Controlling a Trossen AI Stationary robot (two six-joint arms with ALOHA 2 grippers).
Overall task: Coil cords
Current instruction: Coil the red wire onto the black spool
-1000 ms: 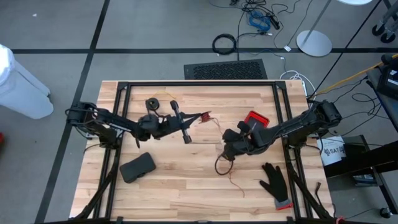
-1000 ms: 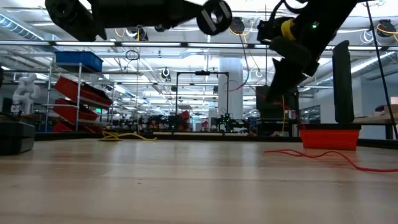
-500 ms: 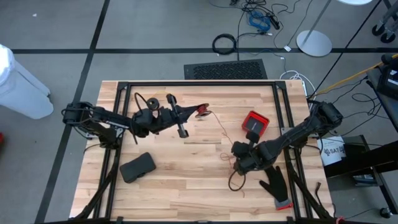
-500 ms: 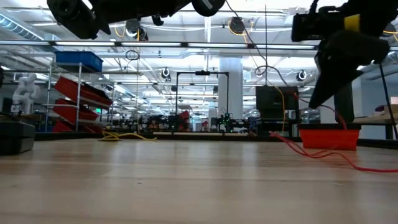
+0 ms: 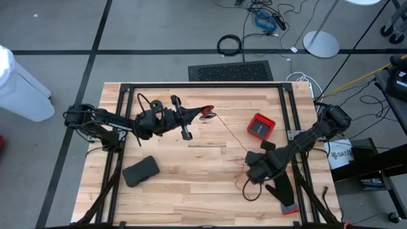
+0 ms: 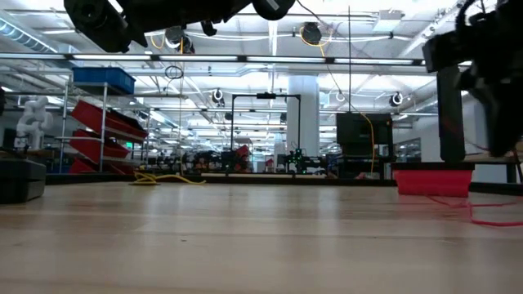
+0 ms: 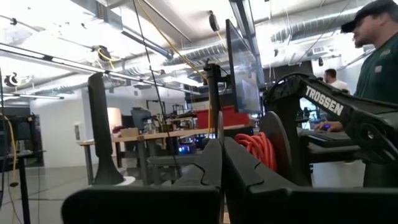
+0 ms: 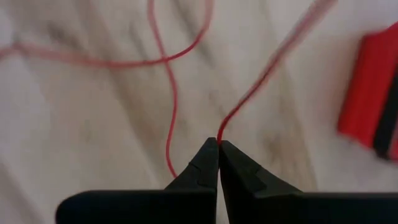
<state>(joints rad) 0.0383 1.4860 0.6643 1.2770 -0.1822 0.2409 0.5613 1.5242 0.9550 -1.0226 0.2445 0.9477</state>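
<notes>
The red cord [image 5: 232,134] goes about 4 cm across toward the spool [image 5: 207,113] next, before my right gripper opens, since the cord sits low in my right gripper, far from the spool.
My left gripper [image 5: 196,115] is shut and held above the table's far middle, with the black spool of red cord [image 5: 206,114] at its tip; the spool also shows in the left wrist view [image 7: 264,146]. The red cord [image 5: 229,135] runs straight from the spool to my right gripper [image 5: 250,166], which is shut on it near the table's near right. Past that gripper the cord lies in a loose loop [image 5: 247,189] on the table. The yellow-tan cord and its spool lie at the table's far left. My left gripper has its shut fingers [image 7: 211,163] right beside the spool's black disc [image 7: 277,140], and the spool is lifted clear of the table. The place of contact is hidden by the fingers, so which part they have cannot be told. My right gripper pinches the single red strand [image 8: 219,135] between its two fingertips, from above, pointing down. The strand toward the spool [image 8: 273,68] is drawn straight; the other strand [image 8: 171,118] lies slack on the wood.
A red box [image 5: 261,125] stands beyond the right gripper. A black glove [image 5: 280,187] lies at the near right beside the cord loop. A black pouch [image 5: 141,170] lies at the near left. A black frame [image 5: 203,85] borders the table.
My right gripper has gone toward the table's near right corner, shut on the red cord, drawing the strand out straight from the spool and dragging the loose loop along. My left gripper first rose toward the far edge with the spool, then kept still.
</notes>
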